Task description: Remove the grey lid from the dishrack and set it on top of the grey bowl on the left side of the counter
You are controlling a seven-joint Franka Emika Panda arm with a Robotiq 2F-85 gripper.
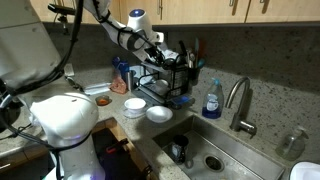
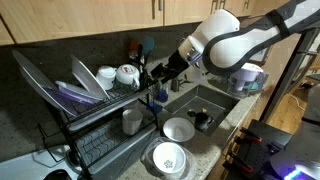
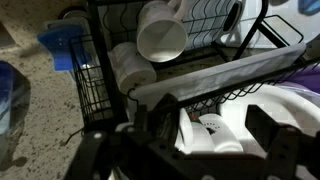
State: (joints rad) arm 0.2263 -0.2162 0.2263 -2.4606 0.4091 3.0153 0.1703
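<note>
I will grab the grey lid by its exposed rim in the dishrack [image 2: 95, 115] with my gripper. The lid's far edge then stays free to set onto the grey bowl.
The black wire dishrack [image 2: 95, 115] holds slanted grey lids or plates [image 2: 86, 80] and white cups [image 2: 127, 73] on its upper tier; I cannot tell which piece is the grey lid. The rack also shows in an exterior view [image 1: 172, 78] and in the wrist view [image 3: 95, 85]. My gripper [image 2: 157, 74] is open and empty at the rack's cup end, also seen in an exterior view [image 1: 160, 52]. In the wrist view its fingers [image 3: 205, 135] straddle white cups [image 3: 160, 40] without touching them. Two pale bowls [image 2: 178, 129] [image 2: 168, 157] sit on the counter in front of the rack.
A steel sink [image 1: 205, 150] with a faucet [image 1: 238, 100] lies beside the rack. A blue soap bottle [image 1: 212, 100] stands at the sink's back. A mug [image 2: 132, 121] stands on the rack's lower tier. A blue object [image 3: 62, 48] sits on the counter by the rack.
</note>
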